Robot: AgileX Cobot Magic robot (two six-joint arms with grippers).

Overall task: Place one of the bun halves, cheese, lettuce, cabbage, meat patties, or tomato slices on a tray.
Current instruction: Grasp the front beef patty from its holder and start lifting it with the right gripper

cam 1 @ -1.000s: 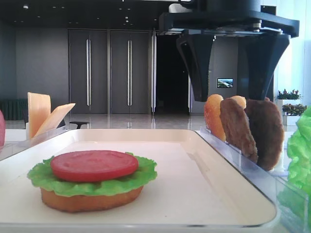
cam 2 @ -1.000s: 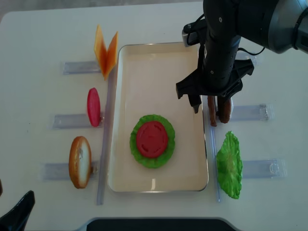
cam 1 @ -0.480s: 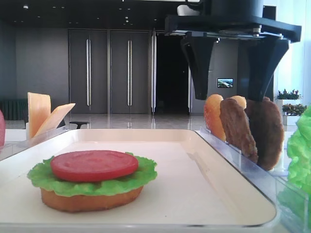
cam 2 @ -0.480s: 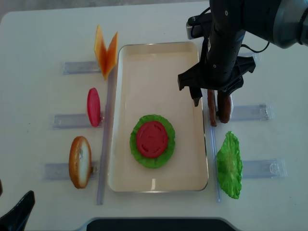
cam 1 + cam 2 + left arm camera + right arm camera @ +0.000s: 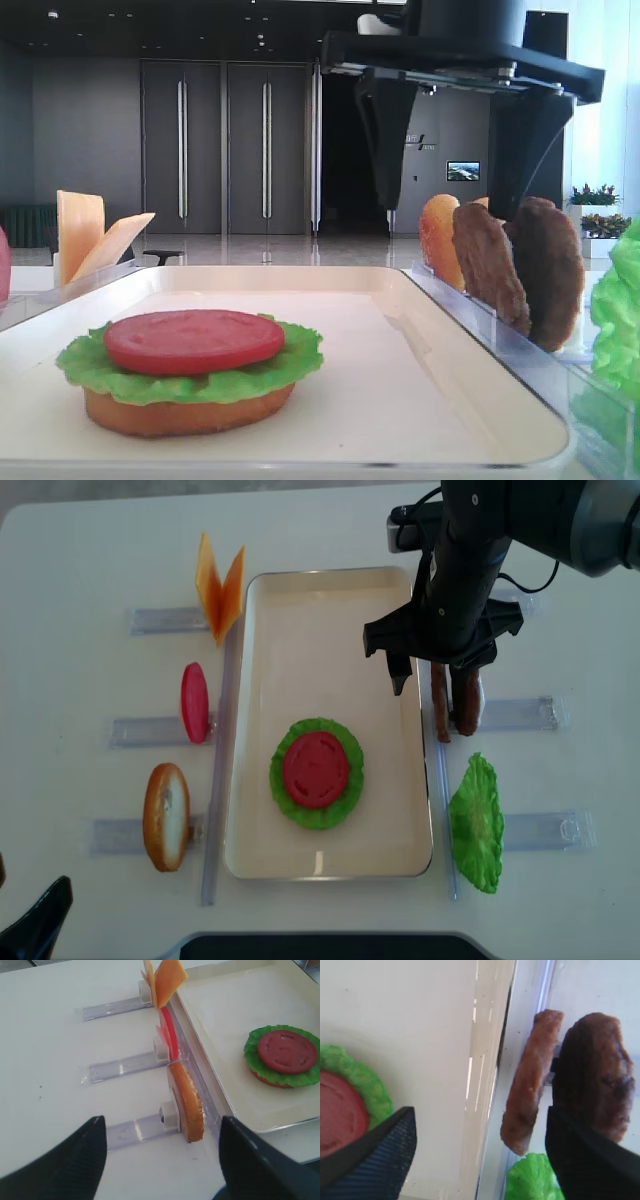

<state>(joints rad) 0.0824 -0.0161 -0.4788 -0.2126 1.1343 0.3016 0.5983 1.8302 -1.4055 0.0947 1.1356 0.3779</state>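
Observation:
The clear rack (image 5: 519, 714) holds the bottom of the thinner meat patty, so my right gripper should next pinch the patty across its two flat sides, by its exposed upper edge (image 5: 440, 702).
On the cream tray (image 5: 330, 610) lies a stack of bun half, lettuce and tomato slice (image 5: 316, 770). Two brown meat patties (image 5: 440, 705) (image 5: 527, 1090) stand on edge in a clear rack right of the tray. My right gripper (image 5: 432, 675) (image 5: 480, 1160) hangs open above them. The thinner patty is in the gap between its fingers, and the thicker patty (image 5: 600, 1075) is by the right finger. Nothing is held. My left gripper (image 5: 162, 1160) is open near the front left, facing an upright bun half (image 5: 186, 1102).
Left of the tray, clear racks hold cheese slices (image 5: 220, 585), a tomato slice (image 5: 194, 702) and a bun half (image 5: 166, 815). A loose lettuce leaf (image 5: 475, 825) stands in a rack at the right front. Another bun half (image 5: 440, 240) stands behind the patties.
My right gripper has shifted a little toward the far end of the table above the patties, staying open. Nothing else has moved.

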